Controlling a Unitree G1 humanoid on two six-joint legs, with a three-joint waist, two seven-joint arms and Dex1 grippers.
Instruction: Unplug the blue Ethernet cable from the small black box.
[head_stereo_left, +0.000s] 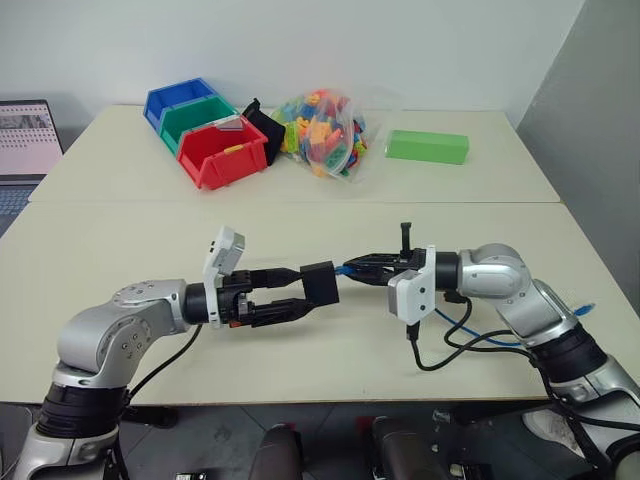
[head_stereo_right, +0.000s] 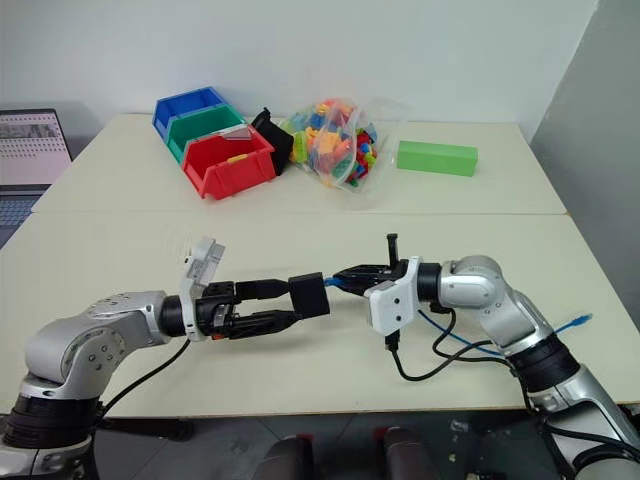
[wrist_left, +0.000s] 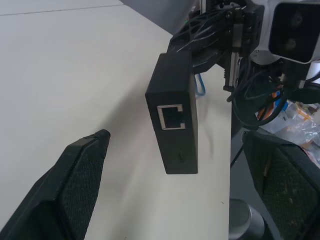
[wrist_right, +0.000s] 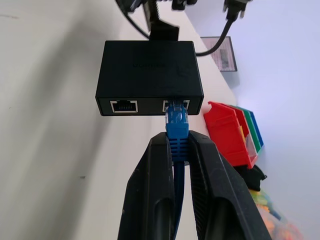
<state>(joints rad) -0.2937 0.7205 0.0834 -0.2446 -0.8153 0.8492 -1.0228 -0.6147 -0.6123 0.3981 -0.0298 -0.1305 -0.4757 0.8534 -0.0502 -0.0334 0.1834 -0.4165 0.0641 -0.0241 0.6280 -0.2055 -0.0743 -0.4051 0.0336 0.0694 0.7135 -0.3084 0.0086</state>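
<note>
My left gripper takes hold of the small black box by its open-port end next, since my right gripper's fingers crowd the plugged end.
The small black box hangs in the air over the middle of the table, with the blue Ethernet cable plugged into one of two ports on its side. My right gripper is shut on the cable just behind the plug, its fingers squeezing the blue boot. The rest of the cable trails back under my right arm, ending in a free plug. My left gripper stands open, and the box sits between its fingers with a gap on each side.
Red, green and blue bins stand at the back left, beside a clear bag of coloured bricks. A long green block lies at the back right. A laptop sits at the far left. Black arm cables loop near the front edge.
</note>
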